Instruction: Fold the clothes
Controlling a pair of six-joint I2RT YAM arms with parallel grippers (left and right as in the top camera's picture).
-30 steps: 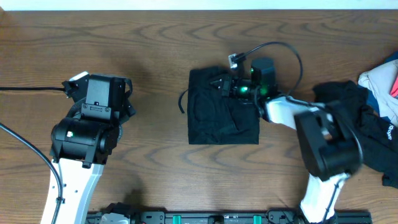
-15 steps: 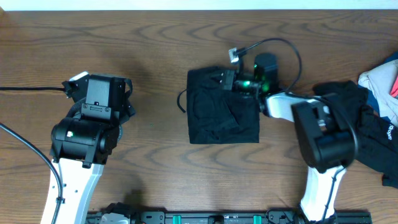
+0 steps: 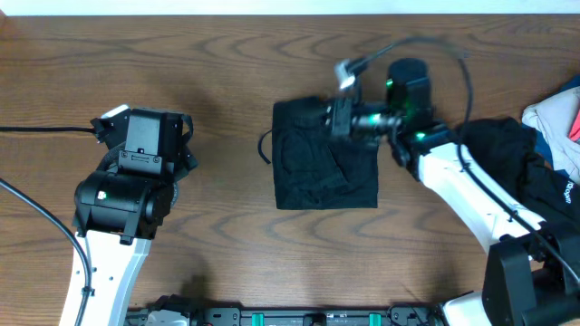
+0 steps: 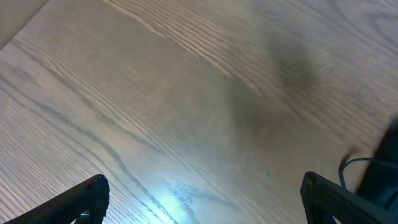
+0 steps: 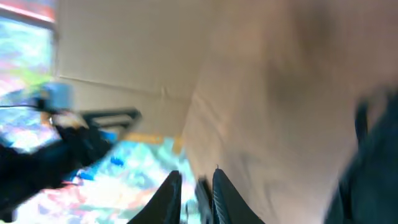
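My left gripper should close next and press its fingertips onto the middle of the folded black garment to slide it away, to put the garment aside still folded and clear the table.
A black garment lies folded into a rough square at the table's middle, with a thin drawstring sticking out on its left. My right gripper is above the garment's far right corner, turned on its side. In the blurred right wrist view its fingers are close together and I see nothing held; dark fabric shows at the right edge. My left gripper is open and empty over bare wood. The garment's edge shows at the right of the left wrist view.
A pile of black clothes lies at the table's right edge, with a whitish, pink and blue garment on its far side. The left arm stands at the left. A cable runs to it.
The right arm has risen, and its wrist has turned on its side. The gripper stays above the garment's far right corner. The garment and left arm have not moved.
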